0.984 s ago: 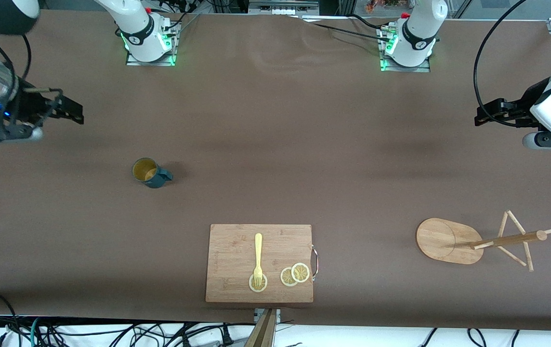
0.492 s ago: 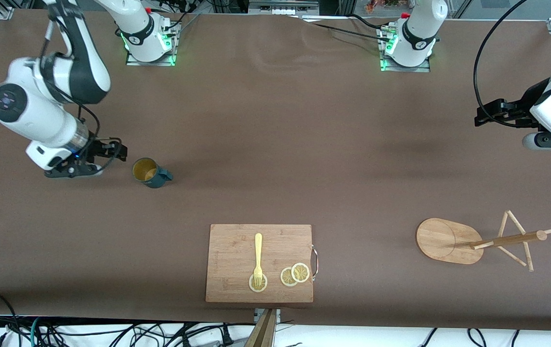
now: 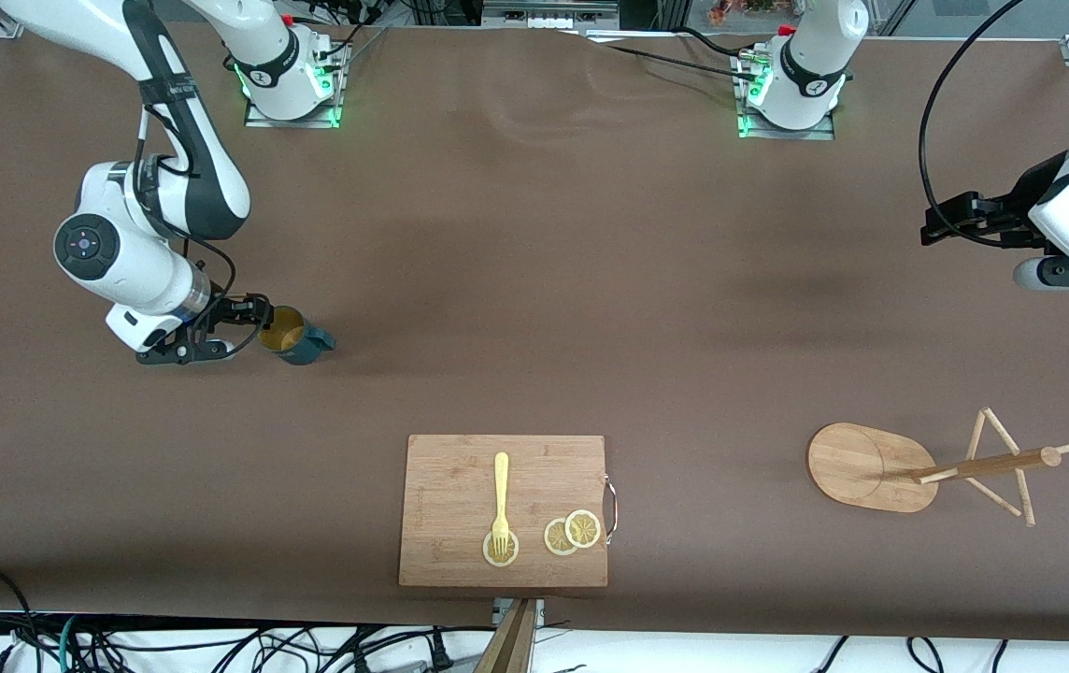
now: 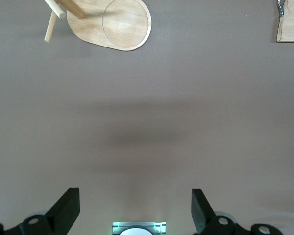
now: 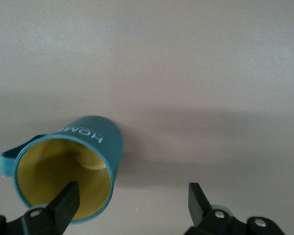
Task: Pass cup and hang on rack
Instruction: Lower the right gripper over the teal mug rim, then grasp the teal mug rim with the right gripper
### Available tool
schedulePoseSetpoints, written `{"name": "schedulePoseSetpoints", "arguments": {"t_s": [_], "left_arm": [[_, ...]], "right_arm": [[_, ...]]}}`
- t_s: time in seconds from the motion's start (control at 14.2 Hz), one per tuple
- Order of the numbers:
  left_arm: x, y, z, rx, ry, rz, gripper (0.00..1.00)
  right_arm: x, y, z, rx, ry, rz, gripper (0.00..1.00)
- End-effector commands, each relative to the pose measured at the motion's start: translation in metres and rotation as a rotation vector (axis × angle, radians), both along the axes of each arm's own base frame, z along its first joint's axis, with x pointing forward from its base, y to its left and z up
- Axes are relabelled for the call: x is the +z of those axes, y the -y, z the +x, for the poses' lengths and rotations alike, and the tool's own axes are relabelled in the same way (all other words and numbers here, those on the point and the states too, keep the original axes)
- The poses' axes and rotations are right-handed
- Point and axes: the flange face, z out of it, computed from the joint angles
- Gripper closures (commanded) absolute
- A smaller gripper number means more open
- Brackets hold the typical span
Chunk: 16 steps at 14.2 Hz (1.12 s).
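Observation:
Next, my right gripper grabs the cup by its rim point(image 3: 276, 347), to leave the dark teal cup's handle point(image 3: 324, 338) free for hanging on the rack.
The dark teal cup point(image 3: 296, 338) with a yellow inside stands upright on the table toward the right arm's end. Its handle points away from my right gripper point(image 3: 250, 326). That gripper is open and low at the cup's rim. In the right wrist view one fingertip point(image 5: 67, 197) is over the cup's point(image 5: 90, 142) mouth and the other is outside the wall, with the right gripper point(image 5: 132, 193) astride the rim. The wooden rack point(image 3: 874, 467) stands toward the left arm's end. My left gripper point(image 3: 941, 224) waits open in the air; the left wrist view shows the left gripper point(image 4: 134, 196) empty and the rack's base point(image 4: 120, 24).
A rectangular wooden cutting board point(image 3: 455, 495) lies near the front edge at mid-table, with a yellow fork point(image 3: 501, 491) and lemon slices point(image 3: 572, 531) on it. Its corner shows in the left wrist view point(image 4: 290, 24). The rack's thin pegs point(image 3: 1002, 439) stick out from its post.
My right arm has swung down from the table's end and brought its open gripper to the cup's rim. The cup, the rack and the left arm have not moved.

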Motion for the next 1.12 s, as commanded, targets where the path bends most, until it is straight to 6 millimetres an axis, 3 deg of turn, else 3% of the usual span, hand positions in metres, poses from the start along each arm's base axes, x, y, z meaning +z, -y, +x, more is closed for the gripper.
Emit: {"name": "schedulePoseSetpoints", "arguments": {"t_s": [0.0, 0.14, 0.28, 0.35, 0.49, 0.7, 0.84, 1.05], "left_arm": [[0.004, -0.002, 0.003, 0.004, 0.009, 0.030, 0.00], [0.004, -0.003, 0.003, 0.005, 0.009, 0.029, 0.00], [0.004, -0.002, 0.002, 0.004, 0.009, 0.030, 0.00], [0.004, -0.002, 0.002, 0.004, 0.009, 0.030, 0.00], [0.003, -0.002, 0.002, 0.004, 0.008, 0.029, 0.00], [0.004, -0.002, 0.002, 0.005, 0.008, 0.029, 0.00], [0.002, -0.002, 0.002, 0.007, 0.004, 0.025, 0.00], [0.002, -0.003, 0.001, 0.007, 0.003, 0.019, 0.00]], "right_arm": [[-0.011, -0.009, 0.005, -0.011, 0.025, 0.011, 0.05], [-0.025, -0.009, 0.007, -0.012, 0.036, 0.010, 0.11], [-0.038, -0.009, 0.006, -0.024, 0.024, 0.007, 0.25], [-0.041, -0.009, 0.006, -0.051, 0.019, 0.005, 0.34], [-0.042, -0.027, 0.002, -0.102, 0.012, -0.001, 0.55], [-0.042, -0.031, 0.001, -0.106, 0.005, -0.002, 0.81], [-0.034, -0.030, 0.002, -0.095, 0.003, -0.001, 0.99], [0.000, -0.051, 0.016, -0.079, -0.053, 0.002, 1.00]]}}
